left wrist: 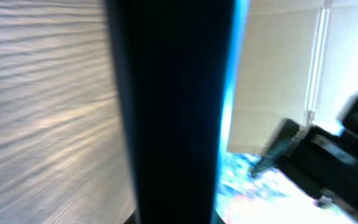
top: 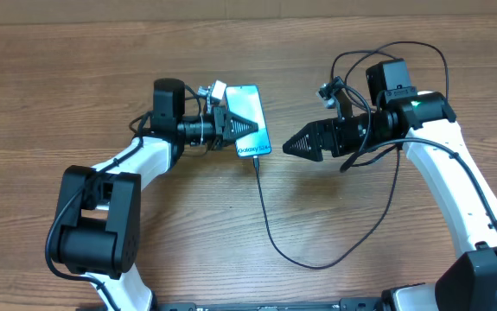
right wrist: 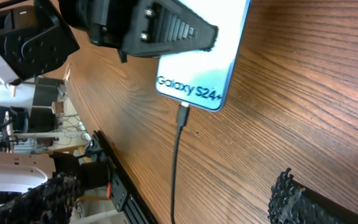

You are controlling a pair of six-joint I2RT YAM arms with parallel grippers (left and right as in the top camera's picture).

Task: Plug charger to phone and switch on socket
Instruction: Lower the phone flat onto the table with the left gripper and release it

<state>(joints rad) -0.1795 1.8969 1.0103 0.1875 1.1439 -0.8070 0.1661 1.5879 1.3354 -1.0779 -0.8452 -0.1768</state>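
Note:
The phone hangs in my left fingers with its bottom side above the tabletop, so my left gripper lowers the phone next, before releasing it.
The phone [top: 250, 117] is held up above the wooden table with its light blue screen up, reading "Galaxy S24+" in the right wrist view [right wrist: 194, 87]. My left gripper [top: 231, 125] is shut on the phone's left edge. In the left wrist view the phone [left wrist: 172, 112] fills the middle of the frame as a dark band. The charger's connector [right wrist: 183, 115] sits in the phone's bottom edge. Its thin black cable [top: 270, 229] loops toward the front and back up to the right. My right gripper [top: 288, 148] is open and empty, right of the phone, and also shows in the right wrist view [right wrist: 172, 190]. The socket is out of view.
The charger's black cable loops on the table behind the right arm. A black rail [right wrist: 119, 186] runs along the table's front edge. The left arm's base [top: 174, 305] stands at the front left.

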